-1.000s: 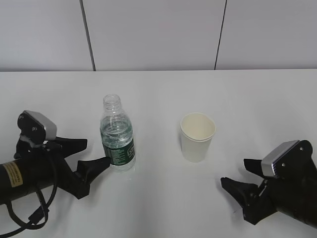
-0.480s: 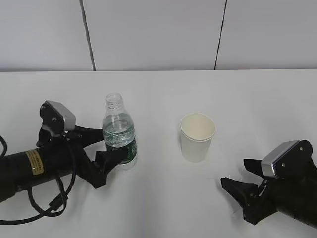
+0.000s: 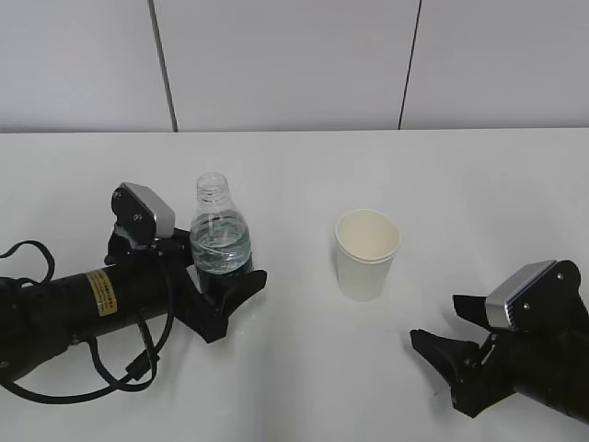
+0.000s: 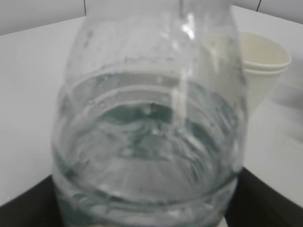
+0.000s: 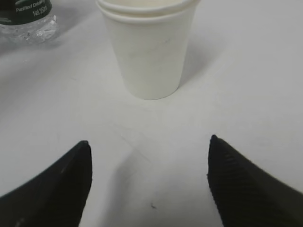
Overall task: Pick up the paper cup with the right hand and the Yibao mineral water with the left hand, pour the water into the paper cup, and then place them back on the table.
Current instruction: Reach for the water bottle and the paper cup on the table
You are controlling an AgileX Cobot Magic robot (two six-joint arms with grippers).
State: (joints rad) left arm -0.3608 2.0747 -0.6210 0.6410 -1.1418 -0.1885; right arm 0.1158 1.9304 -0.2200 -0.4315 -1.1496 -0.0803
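Note:
My left gripper is due to grab the bottle around its green label next, where the sides are straight. The bottle's shoulder (image 3: 216, 210) slopes in toward its open neck.
The Yibao mineral water bottle (image 3: 219, 241) stands upright and uncapped on the table (image 3: 304, 368), left of centre. My left gripper (image 3: 225, 269) is open, with one jaw on each side of the bottle's labelled lower body. In the left wrist view the bottle (image 4: 151, 118) fills the frame between the dark jaws, and the far jaw is hidden behind it in the exterior view. The paper cup (image 3: 366, 253) stands upright to the right of the bottle. My right gripper (image 3: 434, 319) is open and empty, low over the table, to the front right of the cup (image 5: 149, 47).
A grey panelled wall (image 3: 294, 64) runs along the table's far edge. The left arm's black cable (image 3: 110, 378) loops on the table at front left. The bottle's base (image 5: 28, 19) shows in the top left corner of the right wrist view.
My left arm has moved right, and its open jaws have slid around the bottle. The bottle has been nudged slightly right; the cup and the right arm have not moved.

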